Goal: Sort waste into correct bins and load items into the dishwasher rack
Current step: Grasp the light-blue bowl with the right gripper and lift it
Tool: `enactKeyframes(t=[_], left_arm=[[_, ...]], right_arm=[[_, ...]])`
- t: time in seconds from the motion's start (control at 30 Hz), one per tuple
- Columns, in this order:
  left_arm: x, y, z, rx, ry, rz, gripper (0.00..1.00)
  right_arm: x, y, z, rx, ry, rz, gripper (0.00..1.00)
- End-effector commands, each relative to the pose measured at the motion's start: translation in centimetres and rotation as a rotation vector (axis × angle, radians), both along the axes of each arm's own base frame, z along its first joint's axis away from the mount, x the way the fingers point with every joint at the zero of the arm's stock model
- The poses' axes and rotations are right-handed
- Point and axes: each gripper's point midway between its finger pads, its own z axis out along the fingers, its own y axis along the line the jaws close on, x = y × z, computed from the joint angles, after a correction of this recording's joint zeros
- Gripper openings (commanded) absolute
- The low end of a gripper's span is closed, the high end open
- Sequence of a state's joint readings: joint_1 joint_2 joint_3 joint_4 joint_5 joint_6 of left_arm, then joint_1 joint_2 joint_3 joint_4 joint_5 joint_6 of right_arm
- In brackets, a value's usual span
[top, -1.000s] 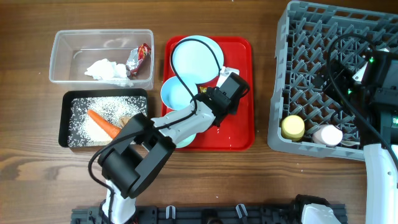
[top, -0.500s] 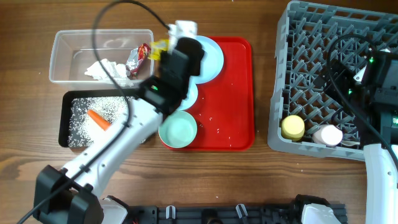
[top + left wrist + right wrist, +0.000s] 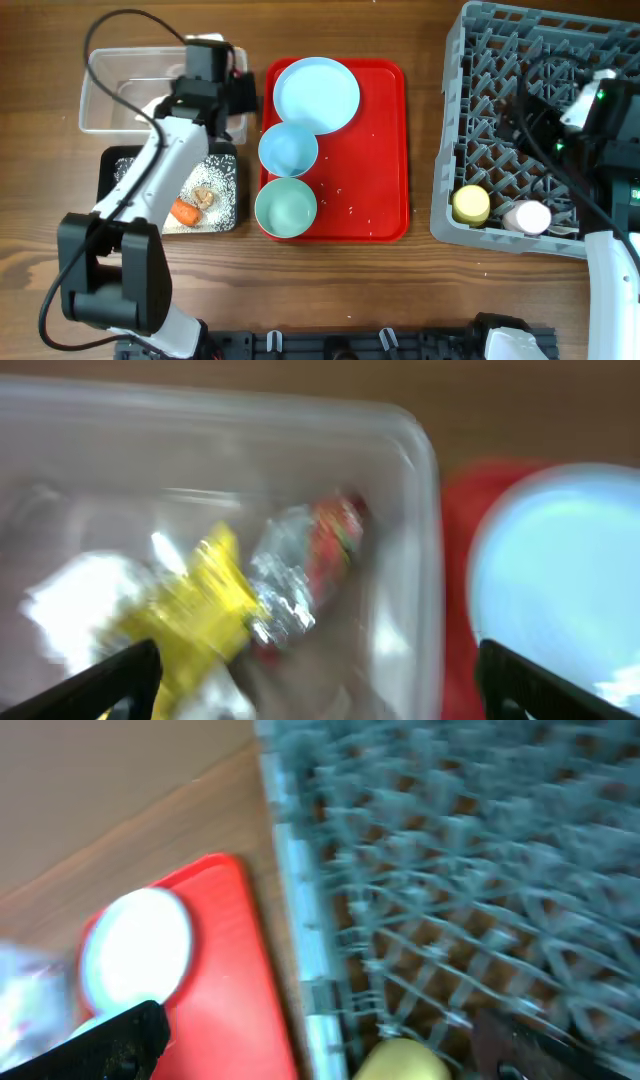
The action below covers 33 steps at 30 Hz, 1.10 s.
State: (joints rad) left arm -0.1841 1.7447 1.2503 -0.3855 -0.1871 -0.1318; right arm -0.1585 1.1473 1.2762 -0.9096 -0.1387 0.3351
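Next, my right gripper grabs the blue bowl by its rack-facing rim, leaving the rest of the bowl free to load into the dishwasher rack.
My left gripper hangs open over the right end of the clear tub. Below its jaws a yellow wrapper sits free beside a red wrapper and the white napkin. The black tray holds rice, a carrot piece and a brown food lump. A pale blue plate and two bowls rest on the red tray. My right gripper is open and empty above the dishwasher rack.
The red tray lies between the bins and the rack, with a few rice grains on it. A yellow cup and a pink cup stand in the rack's front left corner.
My left arm swung from the red tray's right side over to the clear tub, carrying the yellow wrapper, then opened and let it go. The right arm barely moved.
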Motion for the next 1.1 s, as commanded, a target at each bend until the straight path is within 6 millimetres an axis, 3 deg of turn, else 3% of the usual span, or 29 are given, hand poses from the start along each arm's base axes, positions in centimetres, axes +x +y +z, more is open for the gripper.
enactKeyframes(t=[0.0,0.03,0.1,0.2,0.33,0.43,0.5,0.6,0.73,0.83,1.0,1.07], left_arm=[[-3.7,-4.0,-1.9,-0.131,0.170,-0.062,1.00],[-5.3,-2.3,-2.7,-0.212,0.243,0.117,1.00],[-5.3,-1.6,-2.0,-0.246,0.233,0.150,1.00],[-5.3,-1.1,1.6,-0.301,0.154,0.140,1.00],[-6.6,-0.8,7.9,-0.332,0.007,0.116,1.00],[-8.8,-0.5,12.9,-0.357,-0.110,0.096,1.00],[-10.1,-0.3,14.4,-0.363,-0.134,0.092,1.00],[-12.4,0.0,15.7,-0.364,-0.147,0.091,1.00],[-14.4,0.3,14.8,-0.350,-0.077,0.103,1.00],[-14.5,0.3,14.4,-0.346,-0.060,0.105,1.00],[-14.4,0.3,14.4,-0.346,-0.060,0.105,1.00],[-14.4,0.4,14.4,-0.346,-0.060,0.105,1.00]], right_arm=[[0.9,5.4,0.3,0.102,-0.030,0.262,1.00],[2.0,9.2,-1.8,0.121,0.031,0.374,1.00],[2.8,12.2,-3.4,0.140,0.071,0.441,1.00],[4.1,18.6,-7.2,0.174,0.152,0.558,1.00],[4.9,23.9,-11.9,0.193,0.232,0.624,0.96],[5.5,27.1,-15.0,0.211,0.261,0.650,0.80],[5.5,28.7,-16.2,0.209,0.263,0.676,0.69],[5.2,30.5,-19.7,0.185,0.319,0.633,0.57],[4.2,31.7,-23.6,0.159,0.394,0.629,0.46],[4.3,31.2,-26.2,0.136,0.437,0.585,0.36],[4.5,31.1,-26.6,0.127,0.435,0.574,0.17],[4.6,30.9,-26.5,0.128,0.435,0.569,0.04]])
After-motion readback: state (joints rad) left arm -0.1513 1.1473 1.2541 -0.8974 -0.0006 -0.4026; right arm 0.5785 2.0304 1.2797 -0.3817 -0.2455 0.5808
